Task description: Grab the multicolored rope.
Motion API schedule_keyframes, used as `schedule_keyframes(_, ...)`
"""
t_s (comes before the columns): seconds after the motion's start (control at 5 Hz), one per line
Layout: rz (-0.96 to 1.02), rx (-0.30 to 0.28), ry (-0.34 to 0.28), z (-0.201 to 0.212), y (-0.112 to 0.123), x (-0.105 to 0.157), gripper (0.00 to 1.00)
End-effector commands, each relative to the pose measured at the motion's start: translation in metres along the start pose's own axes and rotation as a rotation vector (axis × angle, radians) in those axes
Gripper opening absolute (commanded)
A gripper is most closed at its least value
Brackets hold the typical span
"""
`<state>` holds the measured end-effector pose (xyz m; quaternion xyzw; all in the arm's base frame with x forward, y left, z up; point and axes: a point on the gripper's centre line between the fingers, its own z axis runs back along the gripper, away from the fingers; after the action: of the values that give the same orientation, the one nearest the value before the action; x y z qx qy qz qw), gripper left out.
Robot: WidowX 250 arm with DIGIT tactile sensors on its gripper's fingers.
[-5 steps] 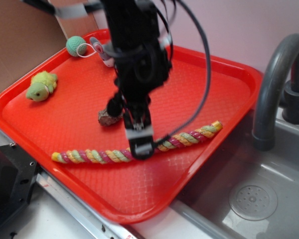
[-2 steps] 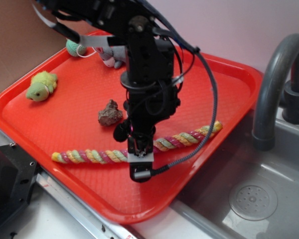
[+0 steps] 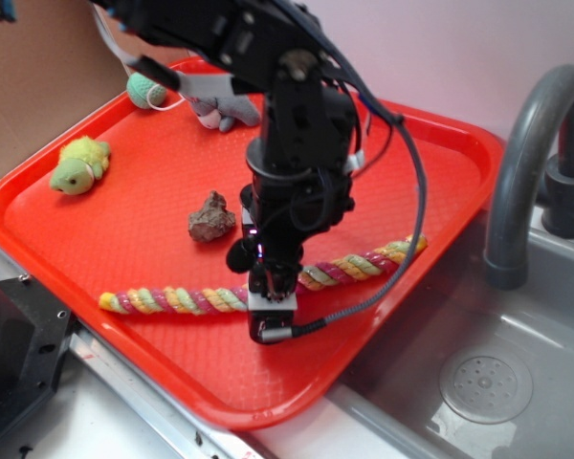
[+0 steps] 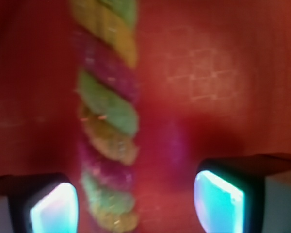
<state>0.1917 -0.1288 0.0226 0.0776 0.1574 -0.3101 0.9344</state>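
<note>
My glowing fingers are around the rope's twists, ready to close.
The multicolored rope (image 3: 172, 299) lies flat on the red tray (image 3: 411, 191), running from the front left up to the right. Its yellow, green and pink twists fill the wrist view, where the rope (image 4: 106, 116) passes between the fingers, closer to the left one. My gripper (image 3: 271, 304) stands over the rope's middle, pointing down and hiding that stretch in the exterior view. The gripper (image 4: 136, 201) is open, with a wide gap on the right side of the rope. Both pads (image 4: 218, 199) glow pale blue and touch nothing.
A brown rock (image 3: 210, 218) sits just left of the arm. A green-yellow plush turtle (image 3: 78, 164) lies at the tray's left. A teal ball (image 3: 145, 88) and a grey toy (image 3: 215, 110) are at the back. A sink (image 3: 483, 382) and grey faucet (image 3: 526, 163) are on the right.
The arm has come down over the rope's middle. The gripper now straddles the rope. The rope has not moved.
</note>
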Motion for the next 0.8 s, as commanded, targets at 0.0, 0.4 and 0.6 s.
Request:
schedule_keyframes(0.0, -0.062, 0.019, -0.004, 0.0099, -0.0066, 0.0083, 0.81)
schedule_keyframes(0.4, -0.062, 0.037, -0.010, 0.0110, -0.0082, 0.0083, 0.00)
schedule_keyframes(0.6, -0.037, 0.032, -0.023, 0.0133, -0.0034, 0.0109, 0.00)
